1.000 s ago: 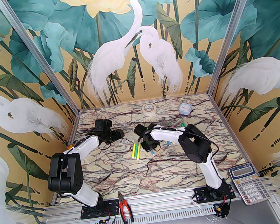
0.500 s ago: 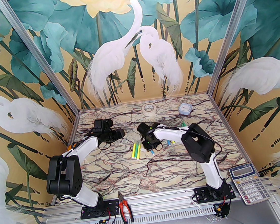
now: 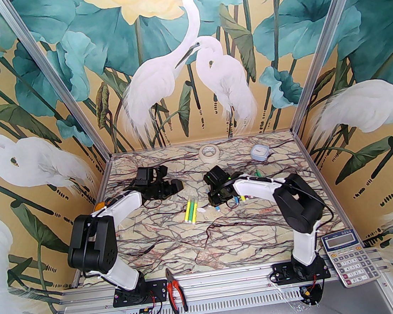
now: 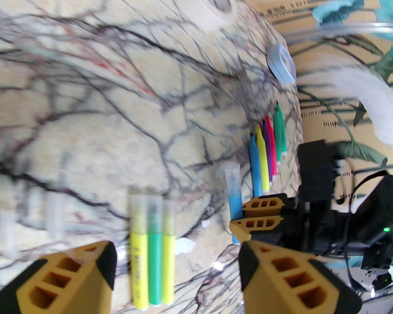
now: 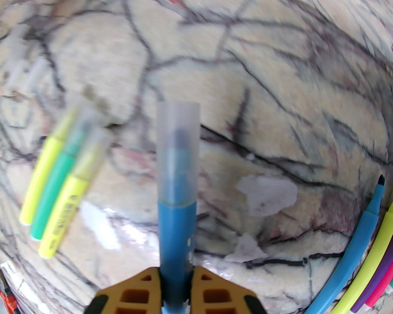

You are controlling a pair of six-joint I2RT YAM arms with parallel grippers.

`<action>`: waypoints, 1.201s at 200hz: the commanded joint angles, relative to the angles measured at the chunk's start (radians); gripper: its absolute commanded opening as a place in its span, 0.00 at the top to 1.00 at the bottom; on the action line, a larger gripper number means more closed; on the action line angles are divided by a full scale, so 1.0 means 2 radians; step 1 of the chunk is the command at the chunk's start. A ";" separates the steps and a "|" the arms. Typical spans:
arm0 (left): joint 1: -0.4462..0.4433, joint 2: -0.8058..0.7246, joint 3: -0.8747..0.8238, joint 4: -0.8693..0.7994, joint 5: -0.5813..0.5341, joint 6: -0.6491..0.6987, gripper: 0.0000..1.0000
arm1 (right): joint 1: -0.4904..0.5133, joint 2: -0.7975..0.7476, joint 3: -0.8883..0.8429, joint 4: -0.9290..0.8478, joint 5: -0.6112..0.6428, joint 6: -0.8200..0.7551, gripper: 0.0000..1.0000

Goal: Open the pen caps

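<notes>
I should grab the blue marker's translucent pen cap next with my left gripper to pull the marker open, and leave its body to my right gripper.
My right gripper (image 5: 176, 291) is shut on the lower body of a blue marker (image 5: 177, 224), which still wears its pale translucent pen cap (image 5: 178, 144). It holds the marker a little above the marble table (image 3: 201, 245), cap pointing to the back. In the left wrist view the capped blue marker (image 4: 235, 199) sticks out of the right gripper's tan fingers (image 4: 261, 222). My left gripper (image 4: 175, 254) is open, hovering left of it at mid-table (image 3: 172, 188). Three capped markers (image 3: 190, 211), yellow, green and yellow, lie side by side. Loose caps (image 4: 55, 211) lie blurred on the left.
A row of uncapped markers (image 4: 265, 156) lies at the right. A tape roll (image 3: 208, 152) and a small round blue box (image 3: 259, 152) stand at the back. Red-handled pliers (image 3: 174, 291) and a calculator (image 3: 349, 258) rest on the front rail. A white scrap (image 3: 201, 210) lies beside the three markers.
The right gripper has closed on the blue marker and carried it right and back. The left gripper has shifted slightly right toward it.
</notes>
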 commanded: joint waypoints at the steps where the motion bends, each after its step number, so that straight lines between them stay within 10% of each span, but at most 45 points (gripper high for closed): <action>1: -0.014 0.018 0.022 0.017 0.038 -0.009 0.32 | 0.002 -0.027 -0.014 0.045 -0.019 -0.014 0.90; 240: -0.065 0.083 0.077 0.070 0.114 -0.050 0.53 | 0.010 -0.071 -0.034 0.079 -0.055 -0.046 0.91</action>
